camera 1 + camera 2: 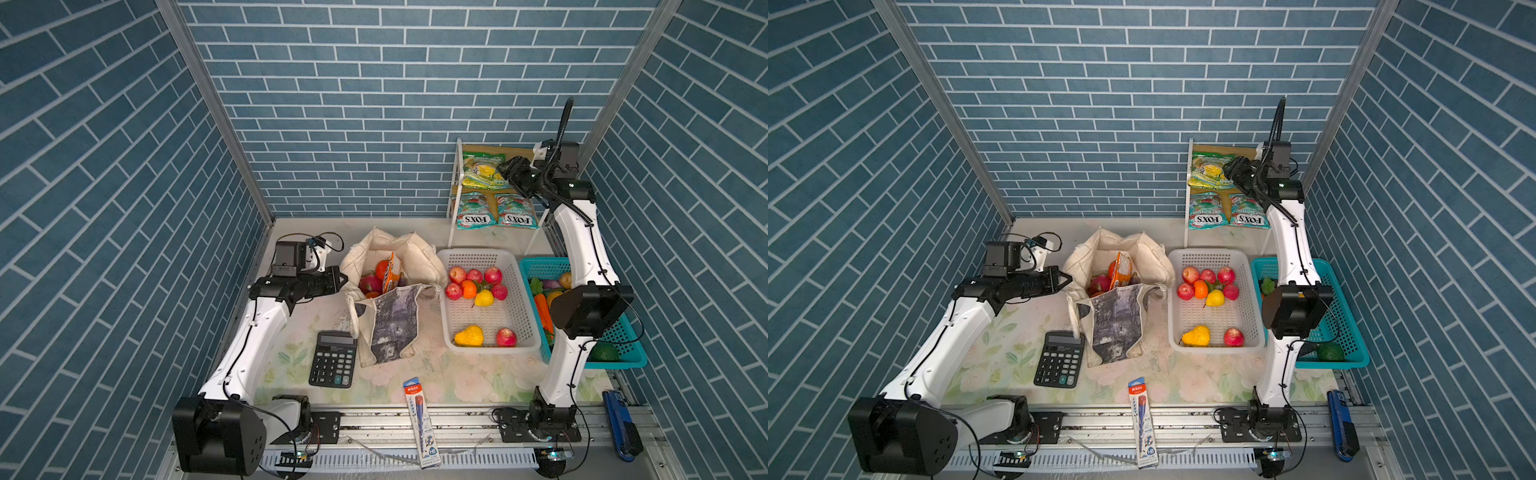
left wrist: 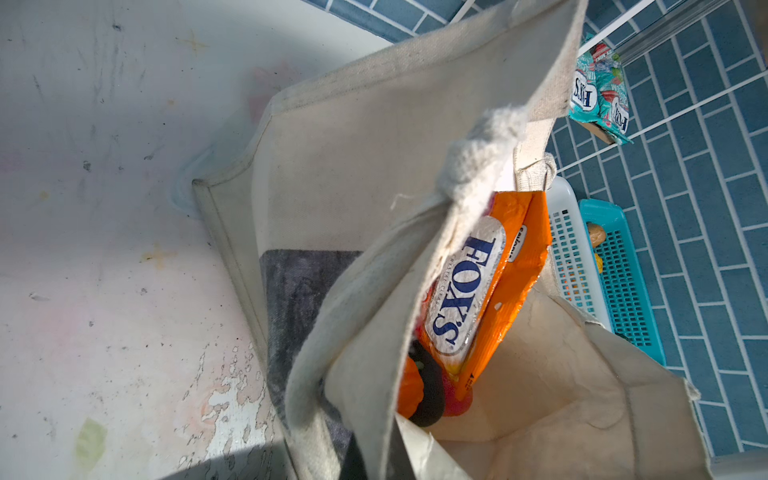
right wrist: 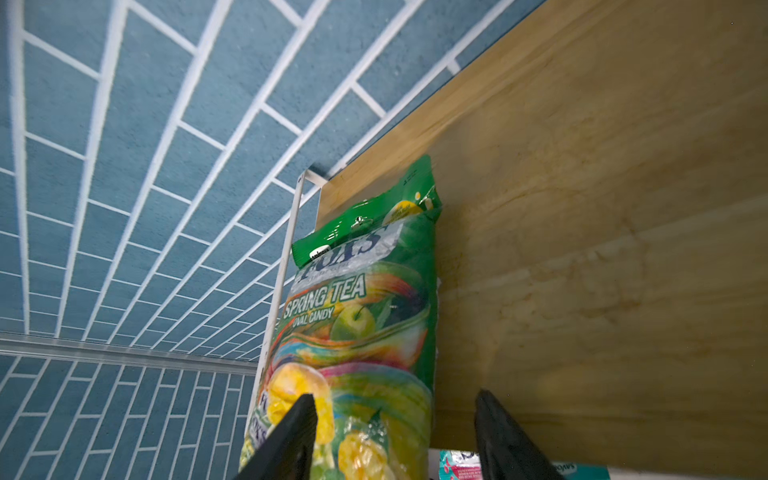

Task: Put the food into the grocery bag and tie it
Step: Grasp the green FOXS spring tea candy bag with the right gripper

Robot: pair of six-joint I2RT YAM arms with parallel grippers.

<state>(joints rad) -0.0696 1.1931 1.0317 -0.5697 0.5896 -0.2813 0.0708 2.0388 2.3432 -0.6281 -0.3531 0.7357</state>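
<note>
The green FOX'S packet needs to slip into the grocery bag [image 1: 390,328], so my right gripper should next grab its side edge beside the wood and leave its body free.
The cream grocery bag [image 1: 390,328] stands open mid-table, its printed panel sagging toward the front. Inside it I see an orange FOX'S packet [image 2: 469,291], a pink dragon fruit [image 1: 370,283], an orange [image 1: 382,268] and a dark eggplant [image 2: 428,390]. My left gripper [image 1: 343,279] is shut on the bag's left rim, and in the left wrist view the cloth covers the jaws. My right gripper [image 3: 395,403] is open at the rack's upper shelf. One finger lies over the green FOX'S packet [image 3: 365,311], the other over bare wood. Two teal packets [image 1: 473,210] lie on the lower shelf.
A white basket [image 1: 490,324] of apples, pears and an orange sits right of the bag. Beside it is a teal basket [image 1: 623,345] of vegetables, partly behind my right arm. A calculator [image 1: 333,365] and a pencil pack [image 1: 422,419] lie at the front, a blue stapler [image 1: 619,419] at the far right.
</note>
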